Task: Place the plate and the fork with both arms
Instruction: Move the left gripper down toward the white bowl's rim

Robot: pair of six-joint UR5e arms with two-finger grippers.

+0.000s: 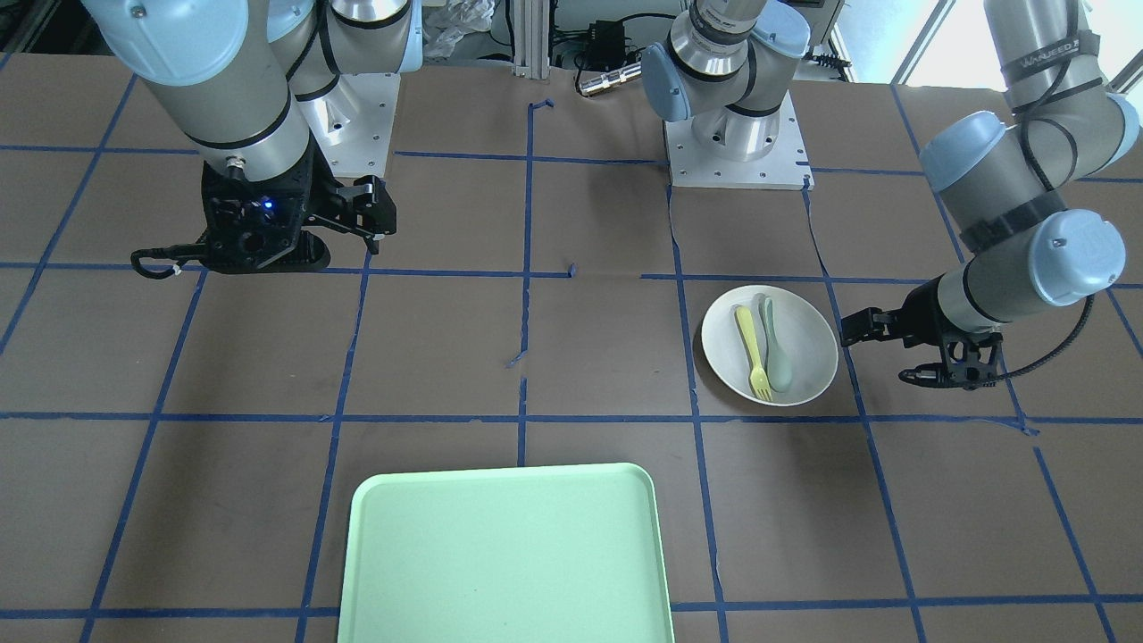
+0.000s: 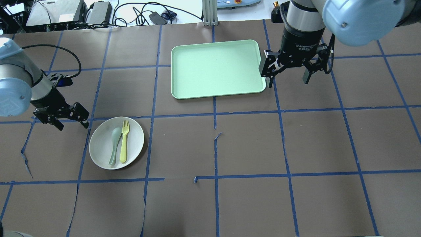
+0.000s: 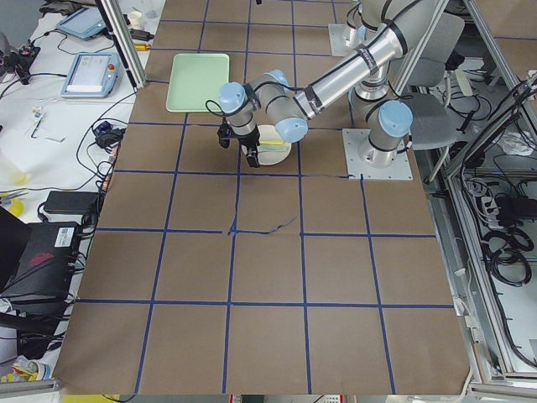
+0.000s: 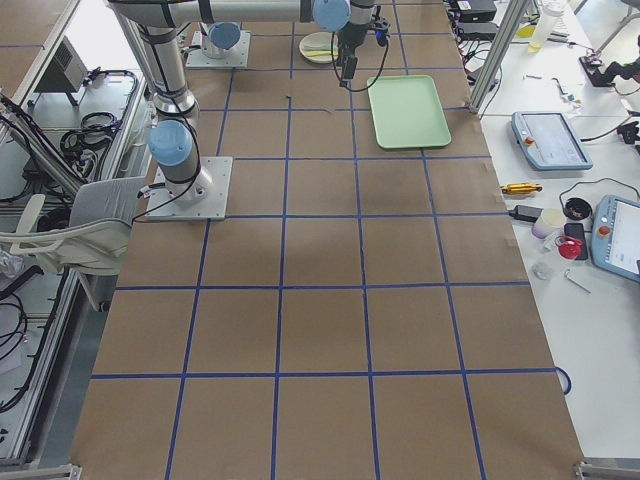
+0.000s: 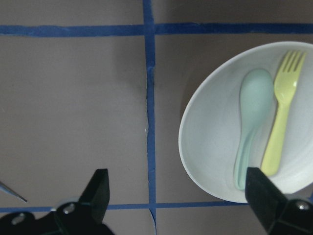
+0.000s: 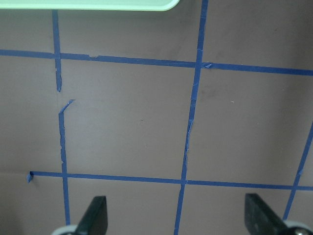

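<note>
The plate is to go with the fork in the green tray (image 1: 504,552), so the robot's left gripper should next grab it by its rim (image 1: 832,345).
The off-white plate (image 2: 98,146) lies on the table at the left, and also shows in the front view (image 1: 808,335). The pale yellow fork (image 2: 124,141) and a grey-green spoon (image 2: 114,141) lie side by side in it. My left gripper (image 2: 73,125) is open and empty, just left of the plate's rim, apart from it. In the left wrist view the plate (image 5: 210,147), fork (image 5: 281,132) and spoon (image 5: 252,122) sit at the right, the right fingertip (image 5: 259,188) over the plate's near rim. My right gripper (image 2: 287,83) is open and empty, hovering beside the tray's right edge.
The pale green tray (image 2: 217,69) lies empty at the back middle of the table; its edge shows at the top of the right wrist view (image 6: 98,5). Brown paper with a blue tape grid covers the table. Cables and devices lie beyond the far edge.
</note>
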